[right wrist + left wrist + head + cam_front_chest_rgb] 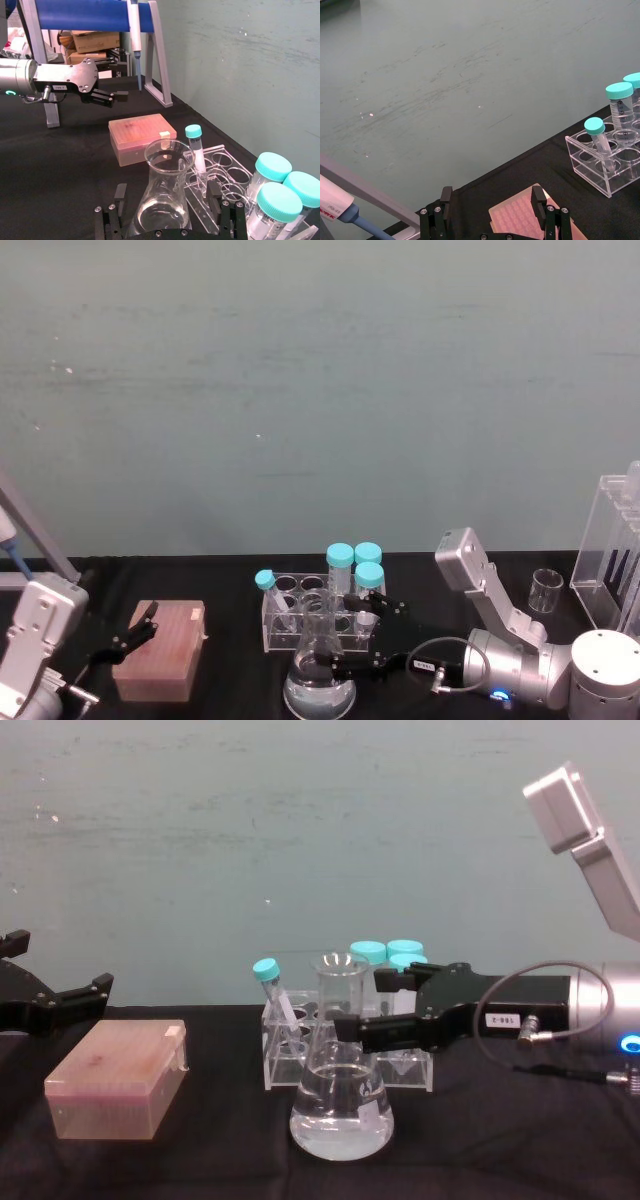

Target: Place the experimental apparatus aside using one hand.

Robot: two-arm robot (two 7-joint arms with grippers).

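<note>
The flask widens into a wide, sloping body (342,1115) with clear liquid in it. I will grab the flask by its narrow neck below the flask's rim with my right gripper next.
A conical flask (320,685) holding clear liquid stands at the table's front, just before a low clear rack (300,625) of teal-capped tubes. My right gripper (345,637) is open, one finger on each side of the flask (162,200); in the chest view the near finger crosses the flask's (342,1105) neck. I cannot tell whether the fingers touch the glass. A small glass beaker (545,590) and a tall acrylic rack (612,555) stand at the far right. My left gripper (128,632) hangs open over a pink tip box (165,660).
The pink tip box (115,1092) sits left of the flask. A pipette stand (100,15) with a hanging pipette (340,210) rises at the far left. My right arm reaches over the black tabletop between the flask and the beaker, and a teal wall stands behind.
</note>
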